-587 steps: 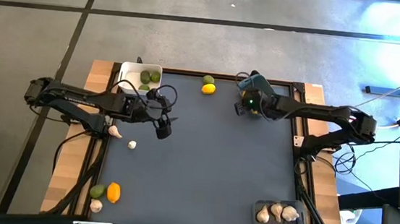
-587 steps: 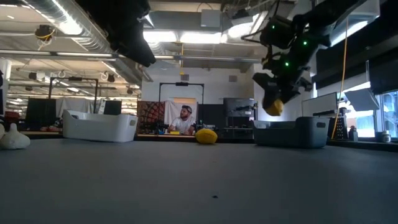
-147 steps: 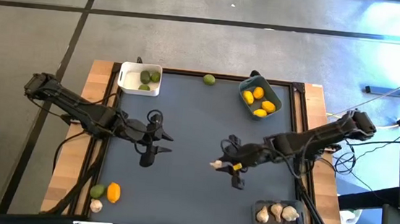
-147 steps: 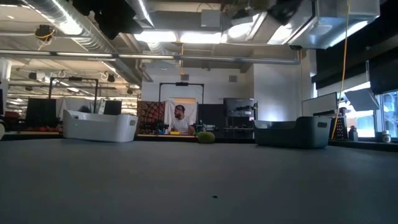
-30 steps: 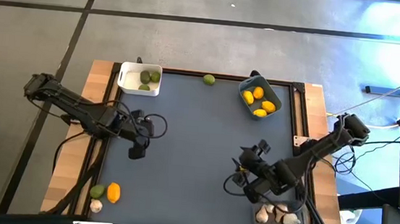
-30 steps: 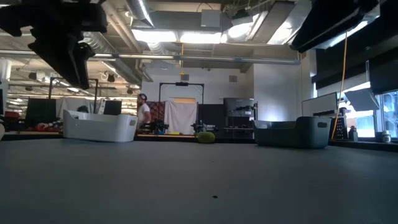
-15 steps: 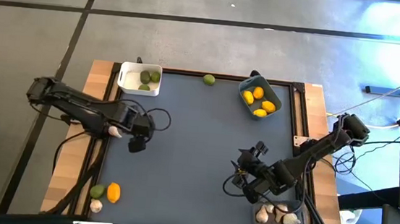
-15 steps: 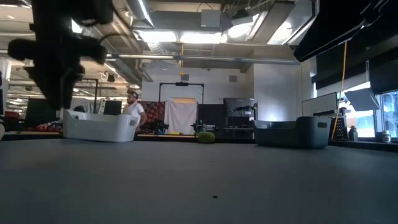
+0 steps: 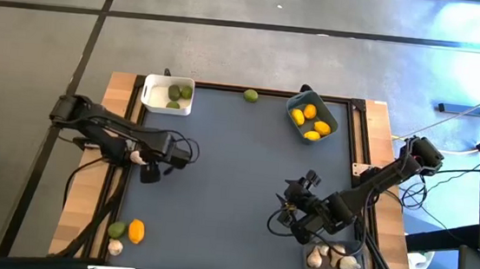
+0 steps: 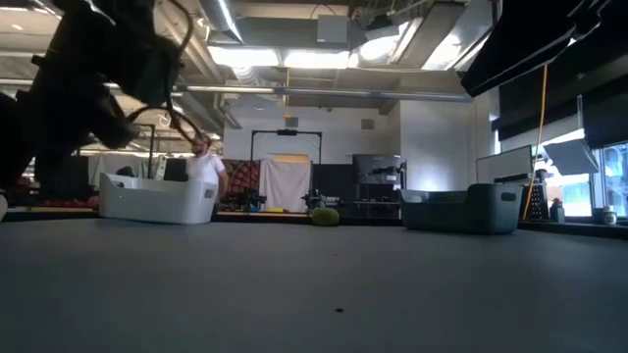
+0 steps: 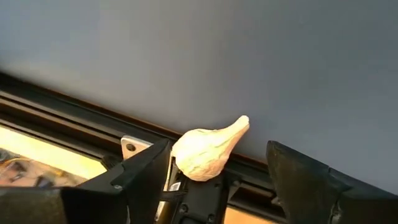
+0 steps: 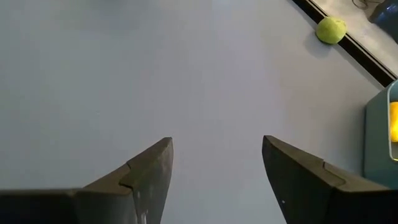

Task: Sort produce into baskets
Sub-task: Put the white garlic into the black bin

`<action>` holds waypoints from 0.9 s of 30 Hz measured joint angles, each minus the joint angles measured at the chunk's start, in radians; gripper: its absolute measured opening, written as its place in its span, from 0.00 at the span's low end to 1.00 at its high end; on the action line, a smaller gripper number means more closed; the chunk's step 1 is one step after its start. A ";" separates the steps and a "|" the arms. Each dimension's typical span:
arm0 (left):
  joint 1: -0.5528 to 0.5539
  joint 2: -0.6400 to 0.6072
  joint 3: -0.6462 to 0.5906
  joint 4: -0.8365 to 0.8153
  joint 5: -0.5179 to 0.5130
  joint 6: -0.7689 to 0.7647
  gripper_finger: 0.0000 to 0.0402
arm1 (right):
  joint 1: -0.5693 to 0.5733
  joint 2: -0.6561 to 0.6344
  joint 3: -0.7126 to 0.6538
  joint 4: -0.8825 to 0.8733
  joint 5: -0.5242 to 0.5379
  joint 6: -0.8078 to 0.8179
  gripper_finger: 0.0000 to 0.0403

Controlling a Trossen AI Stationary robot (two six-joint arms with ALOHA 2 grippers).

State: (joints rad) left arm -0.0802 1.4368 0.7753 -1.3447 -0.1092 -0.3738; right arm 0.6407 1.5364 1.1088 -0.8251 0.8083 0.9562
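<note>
I will sort the garlic bulb in with the others in the black tray, so next I will grab it with my left gripper by its round body [image 11: 200, 155].
A whitish garlic bulb [image 11: 208, 149] lies at the table's left edge [image 9: 137, 155], by the dark rail. My left gripper [image 11: 219, 149] is open, with a finger on either side of the bulb and not touching it; in the high view it is just near of the bulb [image 9: 148, 172]. My right gripper [image 9: 289, 211] is open and empty [image 12: 214, 146], over the mat beside the black tray [image 9: 334, 258], which holds garlic bulbs. The white tray [image 9: 151, 101] holds green fruits. The blue-grey basket [image 9: 300, 100] holds yellow-orange fruits.
A green fruit [image 9: 250, 95] lies at the far edge between the white tray and the blue-grey basket, and shows in the right wrist view [image 12: 330, 29]. A green fruit [image 9: 117, 228], an orange fruit [image 9: 136, 230] and a garlic bulb [image 9: 115, 246] lie at the near left corner.
My left gripper has gone toward the table's left edge, to the garlic bulb lying there. The bulb has stayed where it was.
</note>
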 joint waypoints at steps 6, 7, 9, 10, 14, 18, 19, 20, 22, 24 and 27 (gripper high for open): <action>-0.001 0.113 -0.001 0.011 0.000 0.037 0.66 | 0.000 0.000 0.000 0.002 0.000 -0.004 0.61; -0.001 0.129 -0.006 0.027 0.001 0.043 0.66 | 0.000 0.000 0.000 0.002 -0.001 -0.004 0.61; -0.001 0.157 -0.022 0.032 0.015 0.063 0.66 | 0.000 0.000 0.000 0.002 -0.001 -0.004 0.61; 0.000 0.172 -0.032 0.034 0.024 0.071 0.66 | 0.000 0.000 0.000 0.002 -0.001 -0.004 0.61; 0.000 0.213 -0.073 0.077 0.068 0.098 0.66 | 0.000 0.000 0.000 0.002 -0.001 -0.016 0.61; 0.002 0.252 -0.095 0.103 0.075 0.115 0.66 | 0.000 0.000 0.000 0.006 -0.001 -0.023 0.61; 0.005 0.262 -0.095 0.105 0.074 0.115 0.66 | 0.000 0.000 0.000 0.006 -0.001 -0.023 0.61; 0.007 0.273 -0.095 0.106 0.071 0.114 0.66 | 0.000 0.000 0.000 0.006 -0.001 -0.023 0.61; 0.011 0.295 -0.095 0.105 0.066 0.113 0.64 | 0.000 0.000 0.000 0.006 0.000 -0.023 0.61; 0.011 0.318 -0.095 0.106 0.066 0.115 0.59 | 0.000 0.000 0.000 0.006 0.002 -0.023 0.61; 0.011 0.342 -0.095 0.107 0.070 0.121 0.49 | 0.000 0.000 0.000 0.007 0.003 -0.023 0.61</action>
State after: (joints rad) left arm -0.0692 1.7792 0.6807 -1.2380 -0.0396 -0.2532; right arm 0.6407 1.5364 1.1088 -0.8183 0.8113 0.9333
